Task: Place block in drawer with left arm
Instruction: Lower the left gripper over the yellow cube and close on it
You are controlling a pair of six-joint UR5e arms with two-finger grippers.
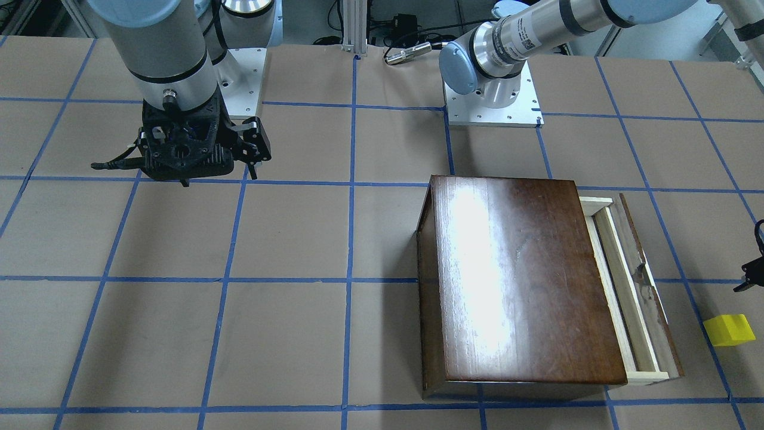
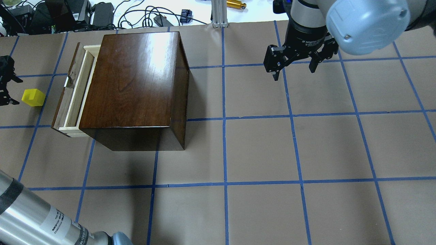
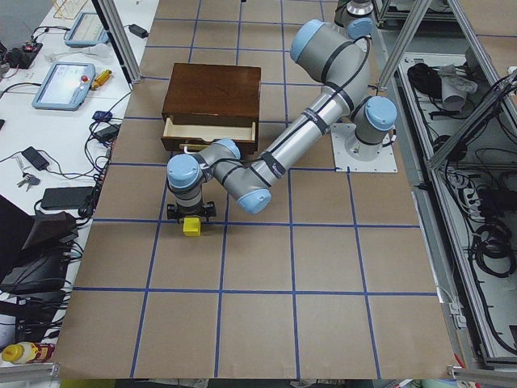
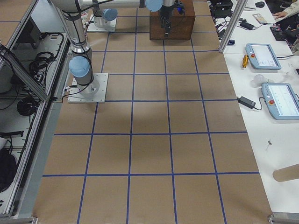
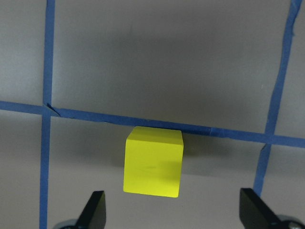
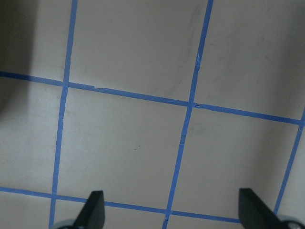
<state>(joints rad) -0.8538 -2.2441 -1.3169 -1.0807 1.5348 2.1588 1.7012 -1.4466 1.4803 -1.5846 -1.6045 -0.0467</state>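
Observation:
My left gripper grips the yellow block by its body (image 1: 729, 329) next, to put the block in the open drawer (image 1: 623, 286).
The yellow block (image 5: 153, 161) lies on the brown table cover, on a blue tape line, left of the cabinet in the overhead view (image 2: 33, 97). My left gripper (image 5: 174, 215) is open and empty, its two fingertips (image 5: 95, 210) wide apart just short of the block, not touching it. In the overhead view it is cut off at the left edge (image 2: 10, 91). The drawer (image 2: 73, 92) is pulled partly out of the dark-brown cabinet (image 2: 136, 81), towards the block, and its inside looks empty. My right gripper (image 2: 294, 69) is open and empty, far from the cabinet.
Blue tape lines grid the table cover (image 2: 259, 149). Cables and devices lie along the far edge (image 2: 136, 13). The left arm's silver forearm (image 2: 37, 217) crosses the near left corner. The right wrist view shows only table cover (image 6: 133, 143).

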